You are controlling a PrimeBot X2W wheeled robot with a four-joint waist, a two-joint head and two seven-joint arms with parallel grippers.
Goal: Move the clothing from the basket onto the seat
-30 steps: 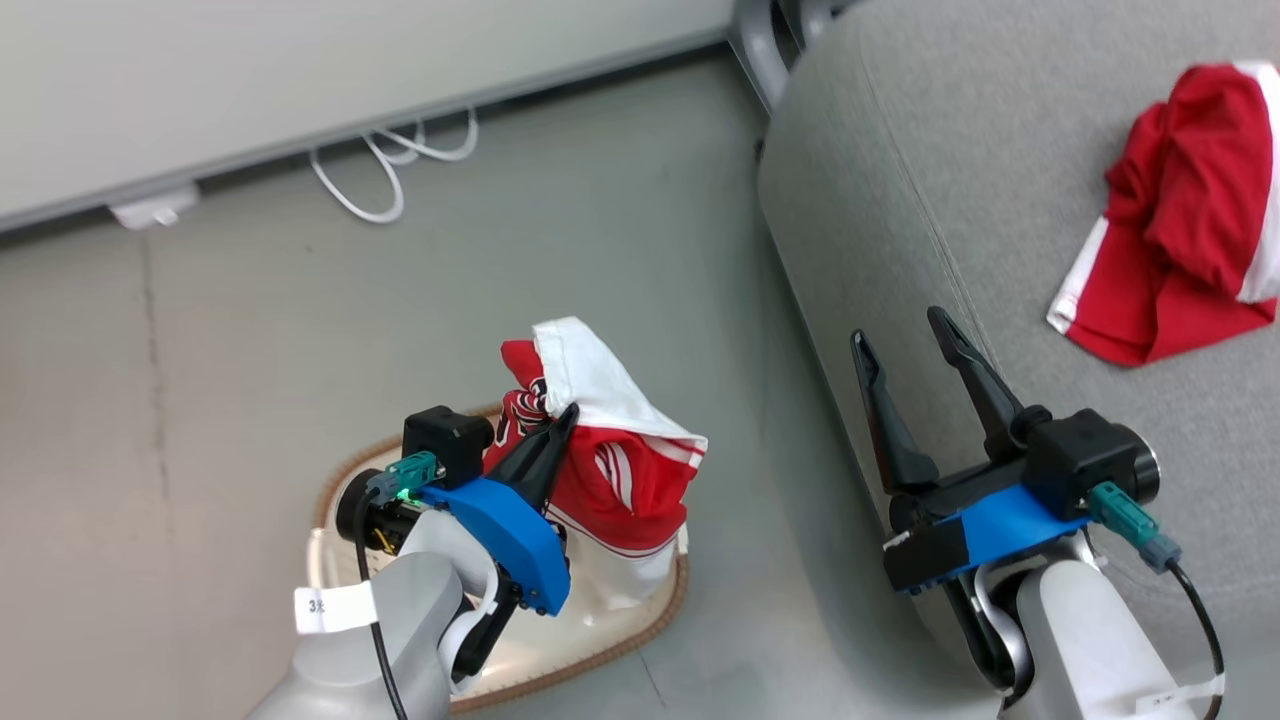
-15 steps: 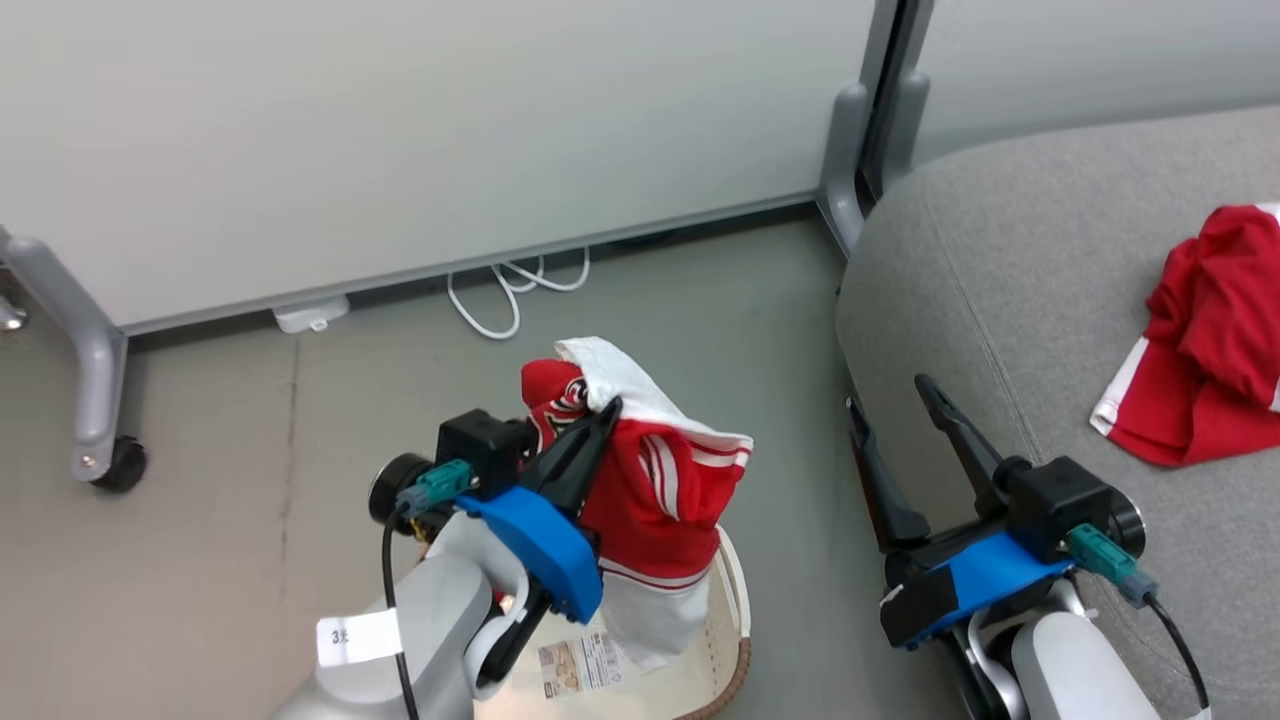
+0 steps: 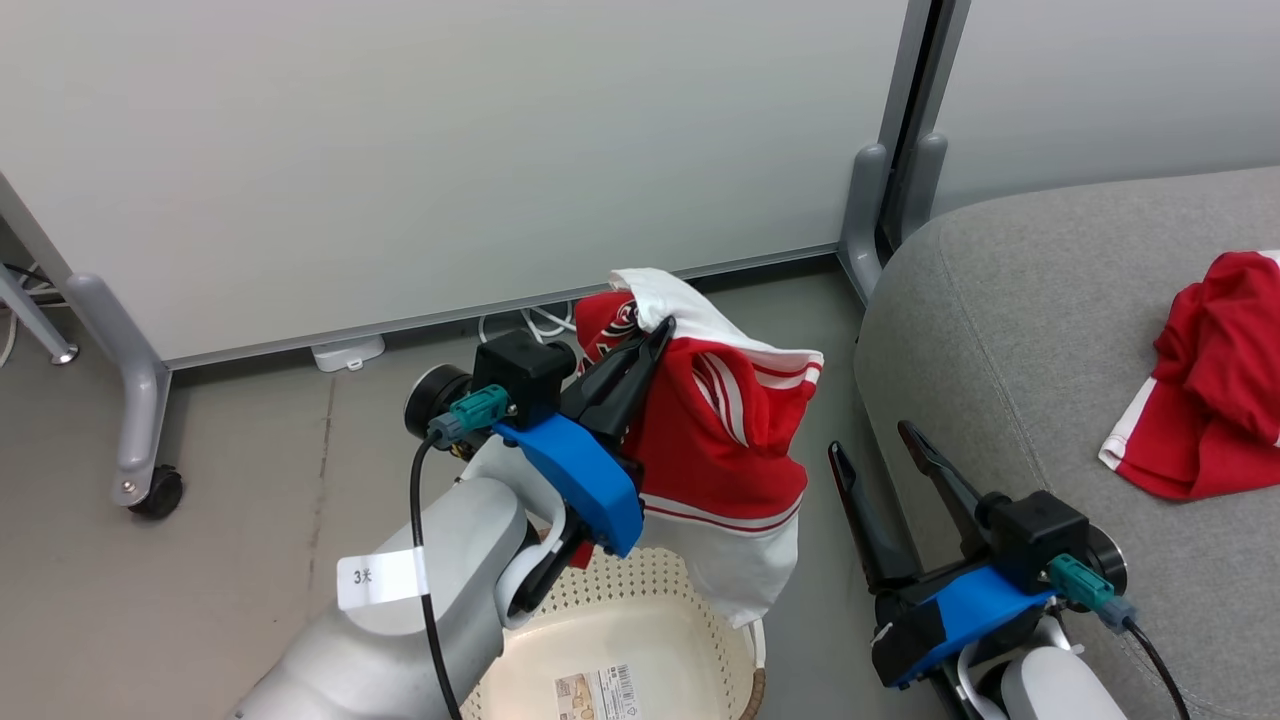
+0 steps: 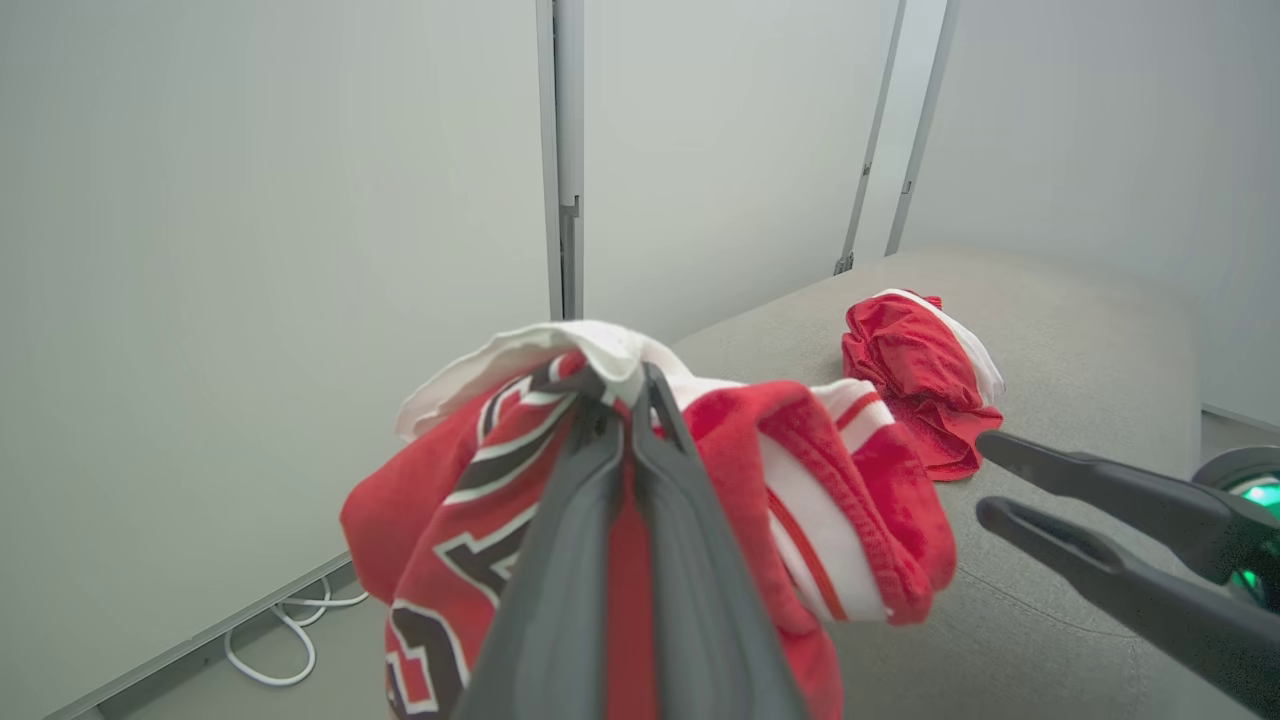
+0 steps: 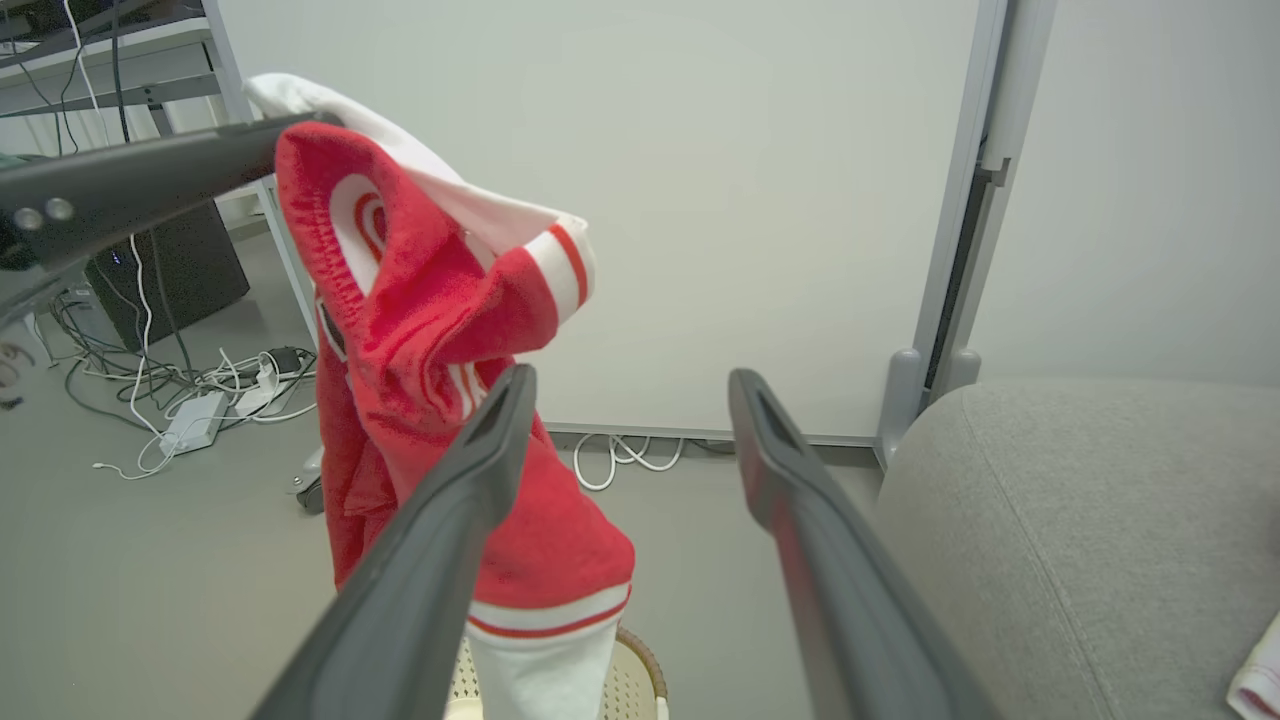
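Observation:
The hanging red clothing piece will be pinched next by its striped side fold [image 3: 768, 410] with my right gripper. That fold sticks out while the lower cloth [image 3: 726, 516] hangs slack.
My left gripper [image 3: 665, 325] is shut on a red clothing piece with white stripes and black-and-white lettering [image 3: 730, 450], which hangs above the cream perforated basket [image 3: 640, 585]. Its white hem dangles at the basket's right rim. In the left wrist view the closed fingers [image 4: 640, 375] pinch the fabric's [image 4: 830, 480] top fold. A second red garment [image 3: 1210, 400] lies crumpled on the grey seat [image 3: 1000, 300] at the right. My right gripper [image 3: 870, 440] stands open and empty beside the seat's front edge, to the right of the hanging garment [image 5: 420, 300].
A white partition panel on grey legs stands behind, with a castor [image 3: 150, 490] at the left. White cables [image 3: 530, 320] and a power block [image 3: 345, 352] lie along its base. More cables and a dark box [image 5: 160, 260] sit on the floor at the left.
The head camera has tilted up, so the whole picture shifted. My left gripper has lifted the garment higher out of the basket. The right gripper stays open.

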